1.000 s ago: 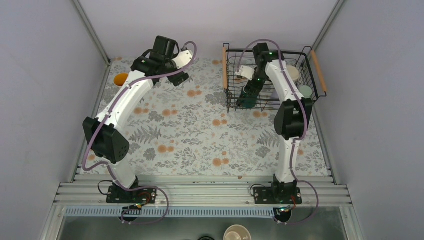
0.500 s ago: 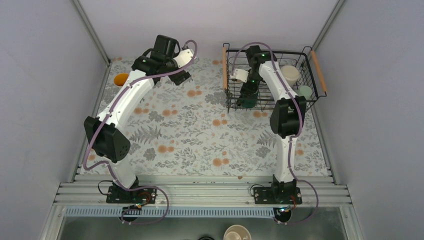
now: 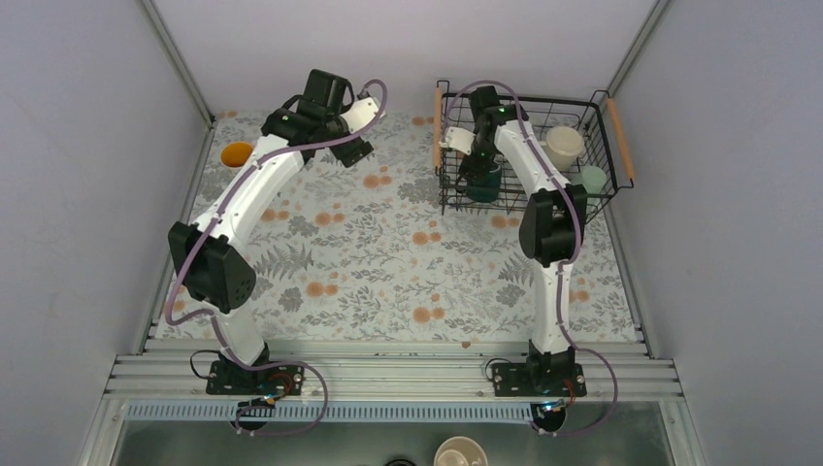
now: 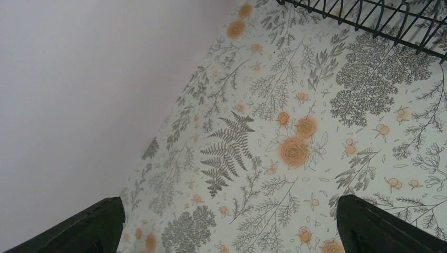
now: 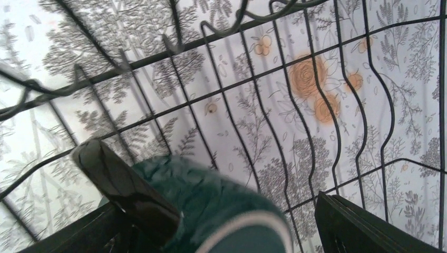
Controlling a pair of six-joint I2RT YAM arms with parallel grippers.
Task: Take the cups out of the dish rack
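Observation:
My right gripper picks up the dark green mug by its black handle (image 5: 126, 191) next, which leaves the mug's body free for my left gripper.
The black wire dish rack (image 3: 607, 189) with wooden side handles stands at the far right. Inside it a dark green mug (image 3: 485, 183) sits near the left wall, a cream mug (image 3: 563, 144) at the back and a mint green cup (image 3: 592, 178) at the right. My right gripper (image 3: 478, 167) is down in the rack, open, with the dark green mug (image 5: 221, 211) between its jaws (image 5: 221, 232). A floral mug with an orange inside (image 3: 236, 153) stands on the mat at the far left. My left gripper (image 3: 354, 150) is open and empty above the mat (image 4: 232, 232). I see no lavender tumbler.
The rack's near corner (image 4: 369, 21) shows at the top of the left wrist view. Grey walls close in the left, back and right. A tan handleless cup (image 3: 459, 453) sits below the table's front rail.
My right gripper has moved toward the rack's far left, onto the dark green mug. The left arm has shifted only slightly.

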